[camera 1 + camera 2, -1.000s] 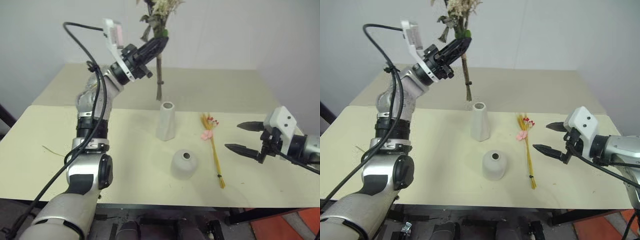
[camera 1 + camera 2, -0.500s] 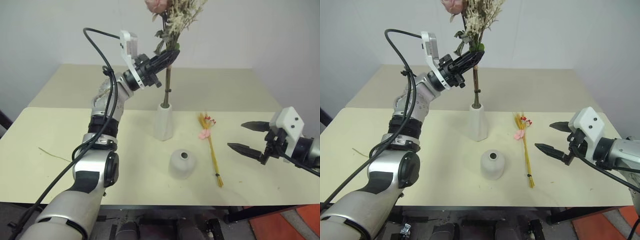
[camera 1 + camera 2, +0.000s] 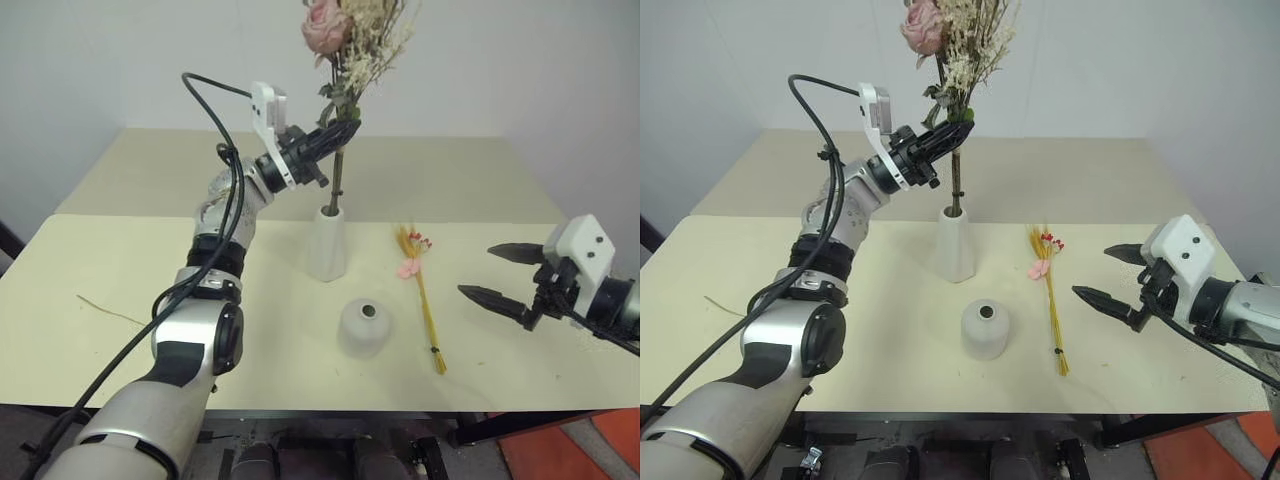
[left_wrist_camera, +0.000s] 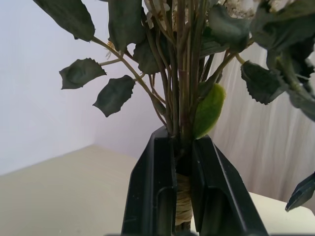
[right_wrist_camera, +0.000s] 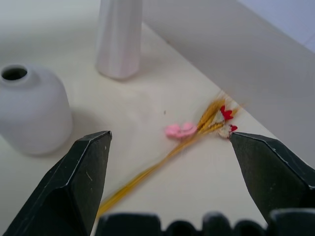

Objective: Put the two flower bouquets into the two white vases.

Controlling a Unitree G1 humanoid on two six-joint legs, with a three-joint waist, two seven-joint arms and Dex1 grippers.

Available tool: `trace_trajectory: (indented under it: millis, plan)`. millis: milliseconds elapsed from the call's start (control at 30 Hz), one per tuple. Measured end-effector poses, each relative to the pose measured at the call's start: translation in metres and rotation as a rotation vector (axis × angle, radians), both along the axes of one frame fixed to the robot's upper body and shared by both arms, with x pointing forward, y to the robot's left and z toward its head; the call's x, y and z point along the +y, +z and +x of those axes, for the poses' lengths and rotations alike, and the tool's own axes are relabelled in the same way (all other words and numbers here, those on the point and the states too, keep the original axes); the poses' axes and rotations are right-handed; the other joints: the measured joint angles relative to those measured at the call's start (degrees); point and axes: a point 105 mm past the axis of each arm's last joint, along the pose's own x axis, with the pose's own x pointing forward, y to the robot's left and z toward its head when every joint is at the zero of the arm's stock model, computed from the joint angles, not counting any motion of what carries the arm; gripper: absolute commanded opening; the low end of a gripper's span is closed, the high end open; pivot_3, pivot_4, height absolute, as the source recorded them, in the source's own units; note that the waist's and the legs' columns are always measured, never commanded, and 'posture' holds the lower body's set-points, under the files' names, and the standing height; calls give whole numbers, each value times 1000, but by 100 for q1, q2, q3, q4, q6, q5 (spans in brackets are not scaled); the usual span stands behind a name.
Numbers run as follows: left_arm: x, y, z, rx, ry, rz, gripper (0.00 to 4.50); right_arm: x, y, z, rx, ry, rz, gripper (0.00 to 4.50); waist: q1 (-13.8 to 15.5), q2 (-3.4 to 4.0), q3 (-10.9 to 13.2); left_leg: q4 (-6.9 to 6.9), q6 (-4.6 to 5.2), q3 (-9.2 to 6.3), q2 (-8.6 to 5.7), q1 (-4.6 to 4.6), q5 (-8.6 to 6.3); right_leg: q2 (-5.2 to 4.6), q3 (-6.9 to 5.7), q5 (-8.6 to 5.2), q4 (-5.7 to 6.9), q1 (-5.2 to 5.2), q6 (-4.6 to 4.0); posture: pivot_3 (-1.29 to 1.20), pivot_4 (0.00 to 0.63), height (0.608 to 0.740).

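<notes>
Next, my right gripper takes hold of the yellow bouquet by its bare stalks, since pink petals and wheat heads crowd the bouquet's top.
My left gripper point(image 3: 345, 132) is shut on the stems of the bushy bouquet point(image 3: 358, 40), whose pink rose and cream sprigs rise above it. The stem ends reach down into the neck of the tall white vase point(image 3: 327, 243). In the left wrist view the fingers point(image 4: 152, 187) clamp the bound stems point(image 4: 183, 128). The short squat vase point(image 3: 366, 328) stands in front of the tall one. To its right the slim yellow bouquet point(image 3: 424, 297) with pink and red blossoms lies flat on the table. My right gripper point(image 3: 505, 273) hovers open to the right of it, and its wrist view looks onto the yellow bouquet point(image 5: 189, 135).
A cream table point(image 3: 120, 290) carries everything, with a second table surface behind it against a white wall. A thin loose stalk point(image 3: 105, 308) lies on the left part of the table.
My left gripper has come down and to the right with the bushy bouquet, and the stems that hung above the tall vase now sit in its neck. The right gripper has stayed put.
</notes>
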Motion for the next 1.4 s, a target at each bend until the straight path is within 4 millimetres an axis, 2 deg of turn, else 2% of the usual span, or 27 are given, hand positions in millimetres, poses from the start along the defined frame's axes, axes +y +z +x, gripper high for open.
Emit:
trace_trajectory:
  millis: [400, 1033, 1400]
  plan:
    - [-1, -1, 0, -1, -3, 7, 112, 1, 15, -2, -11, -6, 97, 4500, 0, 0, 0, 0, 0, -1, 0, 0, 0, 0, 0, 0, 1, 0, 0, 0, 150, 740]
    - [-1, -20, 1, 11, 7, 51, 112, 4, 17, -2, -13, -13, 117, 4500, -2, 0, 0, -1, 0, 0, 0, 0, 0, 0, 1, 0, 1, 0, 0, 0, 150, 740]
    - [0, -21, 2, 12, 25, 50, 112, 4, 19, -2, -19, -10, 117, 4500, -2, 0, 0, 0, 0, 0, 0, 4, 0, 0, 1, 0, 3, 3, 0, 0, 150, 740]
